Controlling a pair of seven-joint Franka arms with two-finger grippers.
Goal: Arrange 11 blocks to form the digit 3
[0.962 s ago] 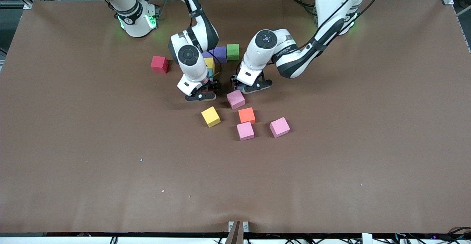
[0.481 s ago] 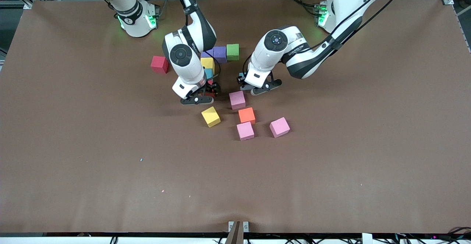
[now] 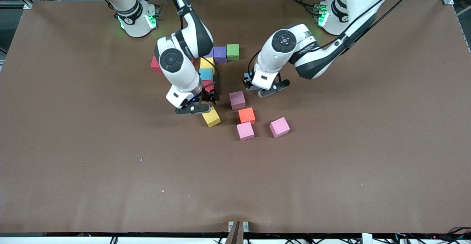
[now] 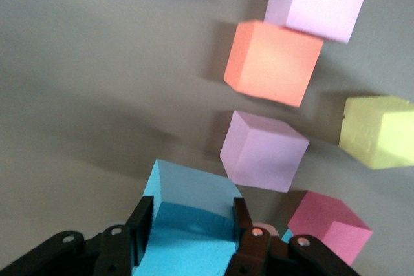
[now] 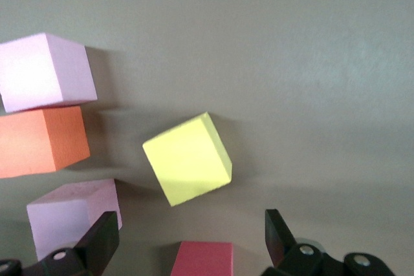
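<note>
The loose yellow block [image 3: 211, 116] is to help form the digit 3, so the robot's right gripper should grab it next by its opposite sides.
A column of blocks runs toward the front camera: purple [image 3: 219, 53] beside green [image 3: 232, 51], then yellow [image 3: 206, 63], blue [image 3: 206, 74] and red [image 3: 208, 86]. My right gripper [image 3: 208, 96] is open and empty, past the red block [image 5: 204, 258] on the side nearer the front [image 5: 103, 237] camera. A loose yellow block [image 3: 211, 116] [image 5: 187, 158] lies just nearer the camera. My left gripper [image 3: 251, 82] [image 4: 191, 214] is shut on a blue block [image 4: 187, 224], held above the table beside a pink block [image 3: 237, 99] [image 4: 263, 150].
An orange block [image 3: 246, 115] and two more pink blocks [image 3: 245, 130] [image 3: 279, 127] lie nearer the camera. Another red block [image 3: 154, 63] is partly hidden by the right arm. The brown table [image 3: 110, 163] spreads widely around.
My right gripper has moved off the column toward the front camera, uncovering the blue and red blocks. My left gripper has shifted toward the left arm's end with the blue block.
</note>
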